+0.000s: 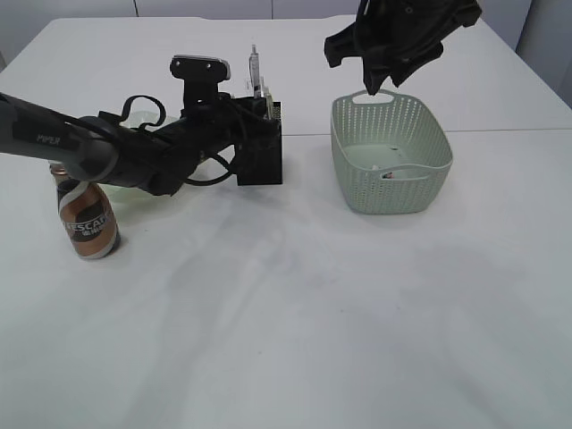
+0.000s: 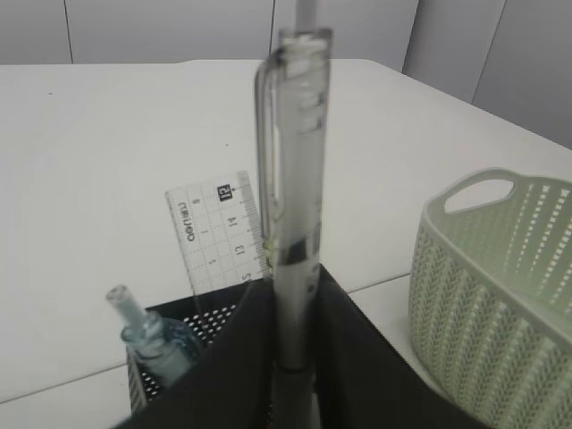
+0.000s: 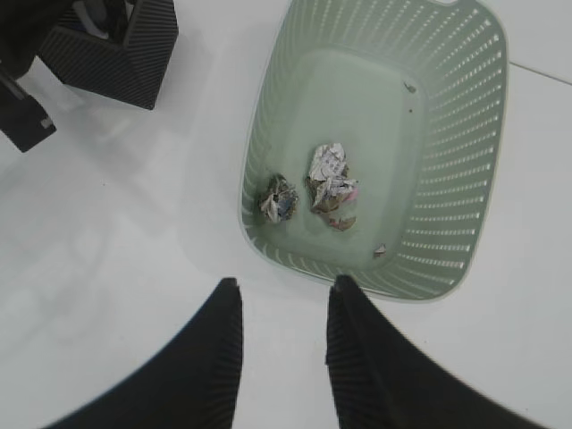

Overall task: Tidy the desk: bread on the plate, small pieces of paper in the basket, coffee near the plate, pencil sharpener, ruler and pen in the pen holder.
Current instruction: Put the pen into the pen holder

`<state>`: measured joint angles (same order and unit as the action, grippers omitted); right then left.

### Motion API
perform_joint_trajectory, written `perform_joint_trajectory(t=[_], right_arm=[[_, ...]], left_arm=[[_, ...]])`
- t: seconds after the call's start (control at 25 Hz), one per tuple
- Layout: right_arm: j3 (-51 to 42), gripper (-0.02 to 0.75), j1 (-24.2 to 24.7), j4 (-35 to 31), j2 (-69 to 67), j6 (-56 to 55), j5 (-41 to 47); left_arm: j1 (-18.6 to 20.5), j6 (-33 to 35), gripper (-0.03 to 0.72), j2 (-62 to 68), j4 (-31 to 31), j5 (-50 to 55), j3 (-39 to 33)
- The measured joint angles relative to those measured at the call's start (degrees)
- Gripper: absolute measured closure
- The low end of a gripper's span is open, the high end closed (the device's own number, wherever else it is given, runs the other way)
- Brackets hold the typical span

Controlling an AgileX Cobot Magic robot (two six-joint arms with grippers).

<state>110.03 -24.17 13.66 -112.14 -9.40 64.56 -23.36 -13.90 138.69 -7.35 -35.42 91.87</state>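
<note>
The clear grey pen (image 2: 293, 179) reaches down inside the black pen holder's rim (image 2: 210, 308) and would stay in the holder, so it is time to open my left gripper now.
My left gripper (image 2: 293, 357) is shut on a clear grey pen (image 2: 293, 179), which it holds upright over the black mesh pen holder (image 2: 192, 326). A clear ruler (image 2: 217, 234) stands in that holder beside a blue translucent item (image 2: 147, 338). In the exterior view the left gripper (image 1: 255, 114) is at the pen holder (image 1: 261, 156). My right gripper (image 3: 286, 290) hangs open and empty above the near rim of the green basket (image 3: 447, 179), where crumpled paper pieces (image 3: 329, 179) lie. The coffee bottle (image 1: 87, 219) stands by the plate (image 1: 128, 198). The bread is hidden.
The left arm (image 1: 116, 147) stretches across the back left, covering most of the plate. The basket (image 1: 391, 154) stands to the right of the pen holder with a gap between them. The right gripper (image 1: 374, 82) hovers over the basket's far handle.
</note>
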Motion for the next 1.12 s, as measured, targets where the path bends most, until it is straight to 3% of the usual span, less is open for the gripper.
perform_joint_trajectory(t=[0.2,0.52,0.92,1.12], right_arm=[[0.00,0.499,0.00,0.00,0.00,0.00,-0.76],[0.00,0.499,0.00,0.00,0.00,0.00,-0.97],[0.00,0.499,0.00,0.00,0.00,0.00,-1.13],[0.00,0.499,0.00,0.00,0.00,0.00,-1.22]], left_arm=[[0.00,-0.11,0.568,0.00,-0.17,0.00,0.04],[0.00,-0.20,0.408,0.00,-1.44,0.50,0.27],[0.00,-0.20,0.389,-1.80,-2.29,0.92,0.27],[0.00,-0.20,0.388,-6.64,-3.29,9.86,0.27]])
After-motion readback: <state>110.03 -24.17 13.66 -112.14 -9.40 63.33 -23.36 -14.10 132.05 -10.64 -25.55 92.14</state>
